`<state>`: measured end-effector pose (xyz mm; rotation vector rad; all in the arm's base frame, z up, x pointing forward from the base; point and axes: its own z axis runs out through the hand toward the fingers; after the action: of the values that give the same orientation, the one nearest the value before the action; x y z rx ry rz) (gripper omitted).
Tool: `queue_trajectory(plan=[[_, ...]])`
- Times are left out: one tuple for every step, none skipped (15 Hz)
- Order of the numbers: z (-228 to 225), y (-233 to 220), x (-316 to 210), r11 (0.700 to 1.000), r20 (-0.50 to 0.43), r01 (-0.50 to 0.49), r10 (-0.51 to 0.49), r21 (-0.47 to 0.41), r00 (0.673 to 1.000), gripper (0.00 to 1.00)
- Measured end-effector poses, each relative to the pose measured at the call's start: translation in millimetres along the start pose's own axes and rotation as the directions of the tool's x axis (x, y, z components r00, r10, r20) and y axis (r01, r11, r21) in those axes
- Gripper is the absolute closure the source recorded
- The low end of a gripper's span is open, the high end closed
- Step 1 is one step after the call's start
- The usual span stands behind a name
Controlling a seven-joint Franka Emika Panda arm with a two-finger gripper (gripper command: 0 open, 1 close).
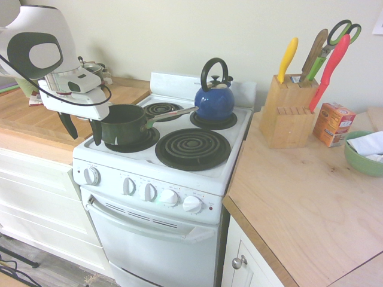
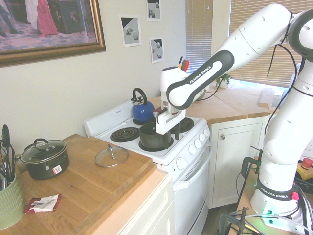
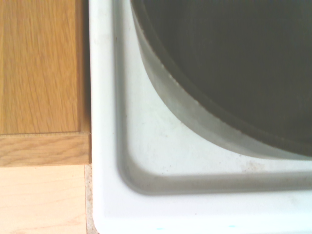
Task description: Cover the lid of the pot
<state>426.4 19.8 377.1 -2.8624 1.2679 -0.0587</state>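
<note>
The wide glass disc [image 2: 102,158] of the lid lies flat on the counter and its narrow metal loop handle [image 2: 111,152] stands up, so my gripper will pick up the lid by that handle next.
The dark green saucepan [image 1: 122,122] stands uncovered on the stove's front left burner, its long silver handle pointing toward the kettle. It also shows in the second exterior view [image 2: 153,136] and close up as a dark wall in the wrist view [image 3: 224,73]. The clear glass lid [image 2: 111,155] lies flat on the wooden counter beside the stove, apart from the pot; the arm hides it in the first exterior view. My gripper [image 1: 82,128] hangs open and empty over the stove's front left corner, just beside the pot on its counter side [image 2: 171,131].
A blue kettle [image 1: 214,98] sits on the back right burner. A squat two-handled pot [image 2: 45,157] with its own lid, a green utensil holder [image 2: 7,200] and a red packet [image 2: 43,203] are on the wooden counter. Knife block [image 1: 287,110], orange box [image 1: 333,124] and green bowl [image 1: 362,158] stand on the other counter.
</note>
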Motion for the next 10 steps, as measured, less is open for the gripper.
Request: queue_trajectory(plan=[[0.4, 0.0, 0.0, 1.0, 0.001, 0.0, 0.0, -0.001, 1.0, 0.0], [0.5, -0.7, -0.5, 1.0, 0.0, 0.001, -0.001, -0.001, 1.0, 0.0], [-0.7, -4.1, -3.2, 1.0, -0.003, 0.009, -0.009, 0.0, 1.0, 0.0], [-4.8, -11.4, -7.9, 1.0, -0.011, 0.02, -0.02, 0.004, 1.0, 0.0], [-11.8, -21.9, -14.2, 0.999, -0.021, 0.03, -0.03, 0.012, 0.999, 0.0], [-21.0, -34.4, -22.4, 0.999, -0.028, 0.038, -0.038, 0.017, 0.999, 0.0], [-32.8, -47.0, -29.3, 0.999, -0.036, 0.041, -0.04, 0.026, 0.999, 0.0], [-45.6, -60.4, -35.0, 0.999, -0.048, 0.034, -0.032, 0.042, 0.998, 0.0], [-55.4, -74.0, -39.2, 0.998, -0.056, 0.021, -0.018, 0.056, 0.998, 0.0], [-61.4, -89.3, -42.1, 0.998, -0.056, 0.004, -0.001, 0.067, 0.998, 0.0]])
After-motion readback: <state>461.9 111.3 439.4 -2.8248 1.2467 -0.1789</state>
